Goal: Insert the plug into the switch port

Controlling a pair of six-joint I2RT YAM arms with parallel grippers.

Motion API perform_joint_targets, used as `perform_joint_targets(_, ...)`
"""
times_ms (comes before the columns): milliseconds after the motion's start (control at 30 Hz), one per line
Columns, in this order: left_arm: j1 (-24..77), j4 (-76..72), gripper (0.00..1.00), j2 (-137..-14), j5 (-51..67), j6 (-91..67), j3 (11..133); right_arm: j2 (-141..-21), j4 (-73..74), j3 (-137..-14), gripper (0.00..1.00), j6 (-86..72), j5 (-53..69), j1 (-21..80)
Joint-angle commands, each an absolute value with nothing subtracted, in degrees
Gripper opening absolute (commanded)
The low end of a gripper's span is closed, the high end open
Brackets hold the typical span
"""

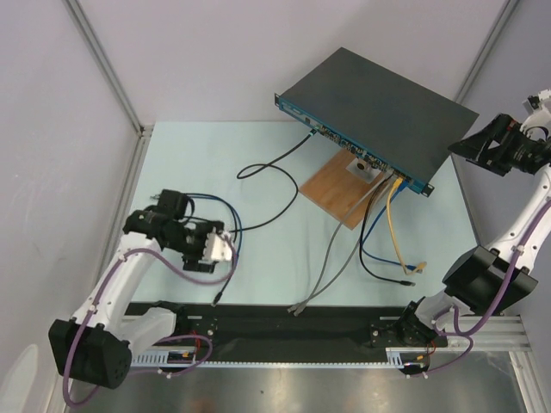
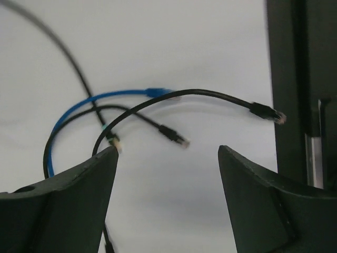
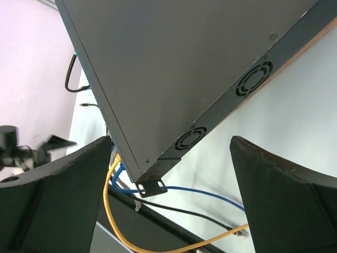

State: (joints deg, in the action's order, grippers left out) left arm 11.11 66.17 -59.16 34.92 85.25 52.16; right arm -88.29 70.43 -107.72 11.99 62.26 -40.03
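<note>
The black cable should be grabbed next by my left gripper, behind its plug (image 2: 152, 123). The plug then stays free for my right gripper to insert.
The switch (image 1: 379, 103) is a flat black box at the back right, its blue front face (image 1: 344, 138) turned toward the arms with several cables plugged in. Loose plugs lie on the table in front of my left gripper (image 2: 167, 153): a black plug (image 2: 275, 115), another black plug (image 2: 176, 138) and a blue plug (image 2: 160, 92). That gripper (image 1: 225, 249) is open with nothing between its fingers. My right gripper (image 1: 465, 144) is open beside the switch's right corner. In the right wrist view the switch's corner bracket (image 3: 151, 187) shows between the open fingers (image 3: 171, 141); I cannot tell whether they touch.
A brown wooden board (image 1: 331, 194) lies under the switch's front edge. Yellow (image 1: 396, 232), blue, black and grey (image 1: 331, 258) cables trail from the ports toward the near edge. A black rail (image 1: 293, 323) runs along the front between the arm bases. Walls close in left and right.
</note>
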Motion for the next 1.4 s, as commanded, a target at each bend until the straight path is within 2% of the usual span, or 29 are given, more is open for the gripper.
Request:
perform_joint_targets(0, 16.25, 72.61, 0.82, -58.45, 33.85, 112.66, 47.56, -86.93, 71.81, -106.80, 1.00, 13.36, 61.26, -38.42)
perform_joint_targets(267, 27.85, 60.04, 0.86, -59.59, 30.68, 120.14, 38.95, -84.20, 71.89, -105.29, 1.00, 12.83, 59.59, -36.56)
perform_joint_targets(567, 31.29, 48.79, 0.87, -67.05, 27.87, 127.18, 34.10, -83.94, 72.33, -105.64, 1.00, 11.25, 59.77, -36.39)
perform_joint_targets(700, 32.52, 45.44, 0.82, -69.69, 27.86, 126.83, 34.10, -83.76, 72.42, -105.29, 1.00, 10.81, 59.50, -36.39)
perform_joint_targets(867, 33.84, 44.48, 0.64, -73.65, 27.25, 126.21, 36.38, -83.93, 72.07, -105.21, 1.00, 10.37, 59.59, -36.39)
perform_joint_targets(900, 33.84, 44.47, 0.60, -74.70, 27.42, 126.12, 36.73, -84.02, 71.98, -105.38, 1.00, 10.37, 59.68, -36.39)
perform_joint_targets(933, 33.84, 44.82, 0.51, -75.14, 27.60, 126.30, 37.26, -84.11, 72.07, -105.38, 1.00, 10.37, 59.76, -36.39)
perform_joint_targets(1033, 33.84, 47.63, 0.36, -75.59, 30.67, 125.34, 39.98, -84.11, 71.98, -105.82, 1.00, 10.37, 59.94, -36.39)
perform_joint_targets(1100, 34.10, 49.65, 0.31, -74.71, 32.16, 124.37, 42.00, -84.20, 72.25, -106.43, 1.00, 11.25, 60.03, -36.39)
perform_joint_targets(1200, 34.63, 54.39, 0.15, -74.09, 34.80, 118.07, 46.74, -83.76, 72.25, -107.58, 1.00, 12.21, 60.73, -36.39)
perform_joint_targets(1300, 35.16, 59.67, 0.08, -73.74, 38.22, 111.30, 53.16, -83.58, 71.19, -108.19, 1.00, 12.13, 62.13, -36.30)
perform_joint_targets(1333, 35.07, 60.29, 0.01, -73.13, 38.93, 109.01, 54.48, -83.24, 70.58, -108.28, 1.00, 12.13, 62.83, -36.30)
perform_joint_targets(1367, 35.07, 61.16, 0.00, -72.86, 40.94, 106.46, 57.71, -83.15, 70.23, -108.28, 1.00, 11.95, 63.45, -36.21)
